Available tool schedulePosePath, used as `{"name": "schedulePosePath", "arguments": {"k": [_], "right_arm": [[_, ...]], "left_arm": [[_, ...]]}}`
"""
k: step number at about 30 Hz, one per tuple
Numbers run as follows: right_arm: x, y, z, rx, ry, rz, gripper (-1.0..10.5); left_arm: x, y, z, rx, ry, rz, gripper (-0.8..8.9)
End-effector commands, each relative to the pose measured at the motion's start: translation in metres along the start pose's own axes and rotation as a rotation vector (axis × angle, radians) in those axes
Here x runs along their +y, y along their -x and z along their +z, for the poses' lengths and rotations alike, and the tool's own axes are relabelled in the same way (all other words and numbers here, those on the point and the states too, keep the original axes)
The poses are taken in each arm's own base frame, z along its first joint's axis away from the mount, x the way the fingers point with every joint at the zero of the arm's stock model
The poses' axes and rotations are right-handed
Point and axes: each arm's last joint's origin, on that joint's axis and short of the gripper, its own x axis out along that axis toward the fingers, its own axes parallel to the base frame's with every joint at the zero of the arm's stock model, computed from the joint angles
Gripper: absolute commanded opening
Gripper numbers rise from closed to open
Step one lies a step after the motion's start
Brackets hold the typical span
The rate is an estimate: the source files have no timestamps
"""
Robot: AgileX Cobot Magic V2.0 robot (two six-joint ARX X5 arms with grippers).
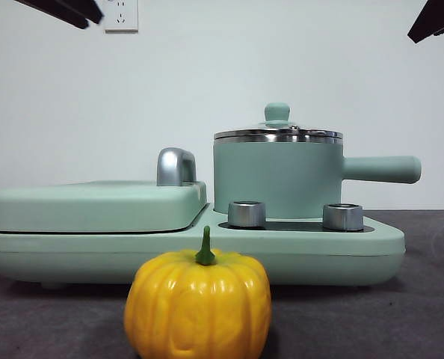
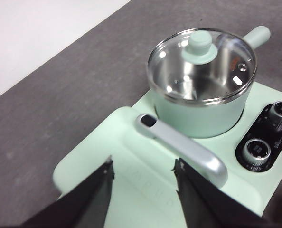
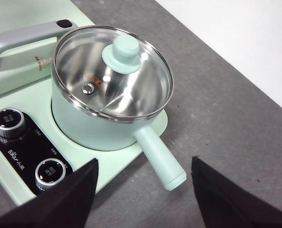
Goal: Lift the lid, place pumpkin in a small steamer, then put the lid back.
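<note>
The glass lid needs to be picked up next by its mint knob point(image 1: 276, 112) with my left gripper, to uncover the small steamer point(image 1: 278, 178) for the pumpkin.
A glossy yellow-orange pumpkin point(image 1: 198, 307) with a green stem stands on the table in front of the appliance, close to the front camera. Behind it, the mint-green small steamer point(image 1: 278, 178) sits on the right half of the base, its handle pointing right. The glass lid point(image 1: 277, 133) with a mint knob rests on it. My left gripper point(image 2: 143, 172) hovers open above the flat hinged cover. My right gripper point(image 3: 145, 173) hangs open above the small steamer's handle point(image 3: 159, 156). Neither holds anything.
The mint-green base point(image 1: 192, 250) spans most of the table's width. Its flat hinged cover point(image 1: 95, 206) with a chrome handle point(image 1: 175, 166) fills the left half. Two chrome dials point(image 1: 247, 214) stand at the front. Both arms show as black tips at the top corners.
</note>
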Motion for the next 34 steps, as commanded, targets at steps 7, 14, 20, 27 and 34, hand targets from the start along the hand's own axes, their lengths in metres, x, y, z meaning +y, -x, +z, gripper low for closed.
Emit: {"name": "schedulePosePath", "arguments": {"k": [7,14,20,27,34], "right_arm": [[-0.002,0.002,0.008,-0.040,-0.035,-0.012,3.1],[-0.003,0.002,0.008,-0.043,-0.035,-0.013,3.1],[-0.003,0.002,0.008,-0.043,-0.034,-0.013,3.1],[-0.003,0.002,0.008,-0.042,-0.035,-0.013,3.1],[-0.003,0.002,0.008,-0.042,-0.035,-0.013,3.1]], "left_arm": [[-0.010,-0.041,0.021,-0.104,0.029,-0.071,2.29],[-0.022,-0.086,0.032,-0.207,0.096,-0.121,2.62],[-0.034,-0.118,0.039,-0.317,0.115,-0.151,2.61],[-0.047,-0.152,0.041,-0.321,0.100,-0.192,2.61],[-0.050,-0.183,0.047,-0.298,0.100,-0.209,2.60]]}}
